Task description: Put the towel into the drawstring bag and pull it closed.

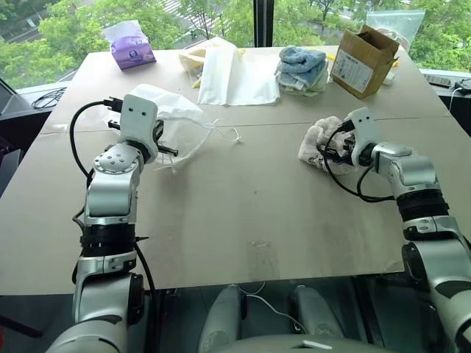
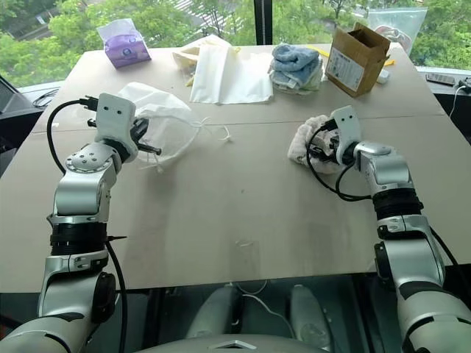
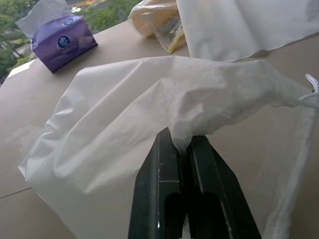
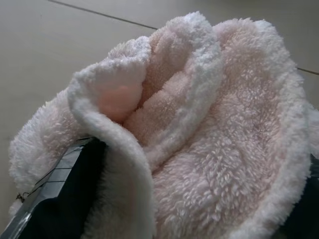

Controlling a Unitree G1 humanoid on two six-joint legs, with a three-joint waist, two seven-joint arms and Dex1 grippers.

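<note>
The towel bulges up between the wide-apart fingers of the right gripper, so the robot's right gripper needs to close on the towel (image 4: 172, 107).
My left gripper (image 1: 168, 151) is shut on a fold of the thin white drawstring bag (image 1: 173, 114), holding it a little above the table's left side; the pinched fabric rises from between the black fingers (image 3: 164, 169). The bag's white cords (image 1: 224, 131) trail onto the table to its right. On the table's right side lies the fluffy off-white towel (image 1: 315, 140) in a crumpled heap. My right gripper (image 1: 327, 151) is open and pushed into it, so that the towel (image 4: 199, 124) bulges between the wide-set fingers (image 4: 65, 189).
Along the table's far edge stand a purple tissue pack (image 1: 131, 48), a flat glossy white bag (image 1: 235, 73), a stack of light blue towels (image 1: 303, 68) and an open cardboard box (image 1: 363, 60). The table's front edge (image 1: 221, 283) runs close below my arms.
</note>
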